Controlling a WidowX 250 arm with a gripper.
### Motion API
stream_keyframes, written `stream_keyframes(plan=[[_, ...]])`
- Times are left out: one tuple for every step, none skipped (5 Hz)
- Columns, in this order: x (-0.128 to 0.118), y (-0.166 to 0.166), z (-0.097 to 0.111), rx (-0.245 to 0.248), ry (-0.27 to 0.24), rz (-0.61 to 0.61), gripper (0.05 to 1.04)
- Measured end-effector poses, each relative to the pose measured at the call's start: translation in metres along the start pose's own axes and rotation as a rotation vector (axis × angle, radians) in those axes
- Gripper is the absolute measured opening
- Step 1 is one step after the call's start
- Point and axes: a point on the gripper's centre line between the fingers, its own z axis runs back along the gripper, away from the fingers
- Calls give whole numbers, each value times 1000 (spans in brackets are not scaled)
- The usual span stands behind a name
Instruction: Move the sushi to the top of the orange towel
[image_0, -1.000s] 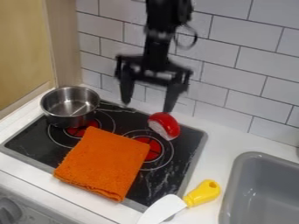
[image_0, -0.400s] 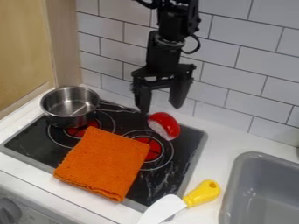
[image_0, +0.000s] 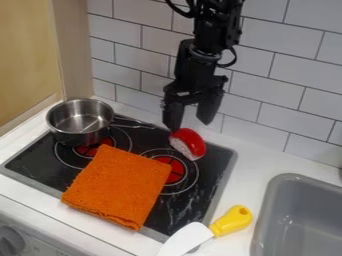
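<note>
My gripper grabs the sushi (image_0: 189, 143) by its red top next, to set it on the orange towel.
The black gripper (image_0: 190, 126) hangs open over the back edge of the stove, its two fingers apart with nothing between them. Just below the fingertips lies the sushi (image_0: 189, 143), a red top over a white base, tipped on its side at the stove's back right. The folded orange towel (image_0: 117, 186) covers the front middle of the stove, to the left of and nearer than the sushi, not touching it.
A steel pot (image_0: 80, 121) stands at the stove's back left, its handle pointing right. A yellow-handled knife (image_0: 231, 221) lies at the front right, beside the grey sink (image_0: 266, 212). A tiled wall (image_0: 267, 75) rises behind.
The gripper has shifted to the right and now hangs above the sushi; its fingers stand closer together than a second ago. Sushi and towel have stayed put.
</note>
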Motion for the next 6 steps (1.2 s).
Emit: stream_keyframes(plan=[[-1, -3, -4, -36, 22, 6, 999], [-6, -9, -16, -71, 74, -48, 999], [-5, -7, -37, -30, 99, -53, 999], [-7, -5, -45, -8, 116, -40, 999], [-7, -7, -46, -19, 122, -27, 942], [-6, -10, -46, -44, 113, -16, 649]])
